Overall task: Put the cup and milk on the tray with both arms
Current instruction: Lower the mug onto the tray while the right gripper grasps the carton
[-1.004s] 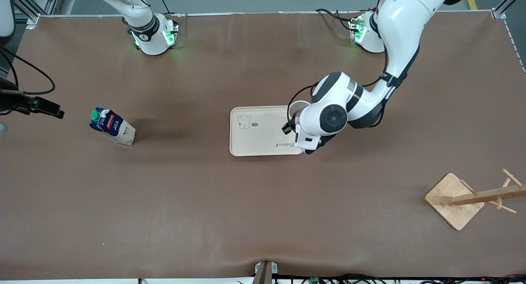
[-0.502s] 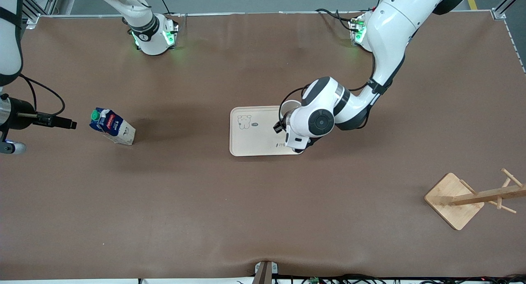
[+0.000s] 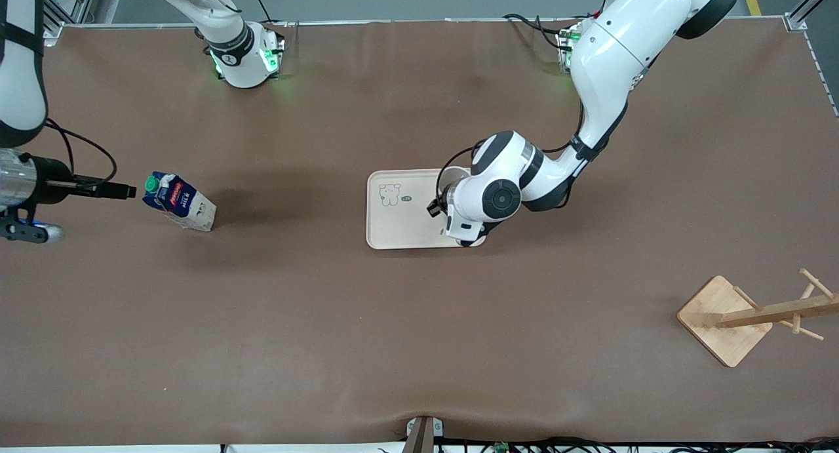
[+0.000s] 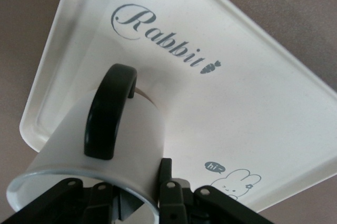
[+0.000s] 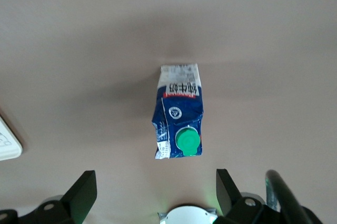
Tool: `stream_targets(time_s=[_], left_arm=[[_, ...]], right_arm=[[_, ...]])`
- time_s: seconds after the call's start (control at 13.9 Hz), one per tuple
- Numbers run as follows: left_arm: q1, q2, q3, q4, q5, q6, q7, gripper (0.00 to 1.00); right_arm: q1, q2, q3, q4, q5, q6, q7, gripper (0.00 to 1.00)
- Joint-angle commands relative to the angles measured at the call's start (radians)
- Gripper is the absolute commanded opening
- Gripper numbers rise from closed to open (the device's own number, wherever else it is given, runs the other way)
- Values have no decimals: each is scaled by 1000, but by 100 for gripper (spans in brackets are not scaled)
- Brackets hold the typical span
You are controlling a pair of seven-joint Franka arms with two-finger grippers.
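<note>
The milk needs to go on the tray (image 3: 400,225), so the right gripper should grab the milk carton by its end with the cap (image 3: 160,187) next.
The cream tray (image 3: 400,225) lies mid-table. My left gripper (image 4: 145,190) is over the tray's end nearest the left arm, shut on the wall of the white cup (image 4: 124,148), one finger inside the rim and one outside. The cup's black handle (image 4: 108,111) points up at the camera. In the front view only the cup's rim (image 3: 451,176) shows beside the wrist. The milk (image 3: 178,202) stands on the table toward the right arm's end. My right gripper (image 3: 121,192) hangs open just beside the milk's green cap (image 5: 187,140), with nothing between its fingers (image 5: 79,192).
A wooden rack (image 3: 727,318) with pegs stands near the front camera at the left arm's end. The brown mat (image 3: 393,341) covers the table. A corner of the tray (image 5: 8,145) shows in the right wrist view.
My left arm has carried the cup farther over the tray, toward the right arm's end. My right gripper has come in from the table's edge toward the milk.
</note>
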Motion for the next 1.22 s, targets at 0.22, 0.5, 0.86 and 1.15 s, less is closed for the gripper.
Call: stream_targets(time_s=[0.22, 0.5, 0.86, 1.15], left_arm=[[-3, -25, 6, 41, 32, 2, -3, 100], [17, -138, 13, 96, 32, -53, -3, 100], [29, -237, 122, 239, 225, -314, 4, 100], [118, -298, 124, 239, 310, -319, 20, 100]], right_arm=[[-13, -24, 6, -140, -14, 44, 10, 100], [-11, -96, 6, -318, -37, 209, 1, 100], [-2, -133, 9, -417, -42, 302, -1, 100], [1, -166, 9, -513, -42, 413, -1, 100]])
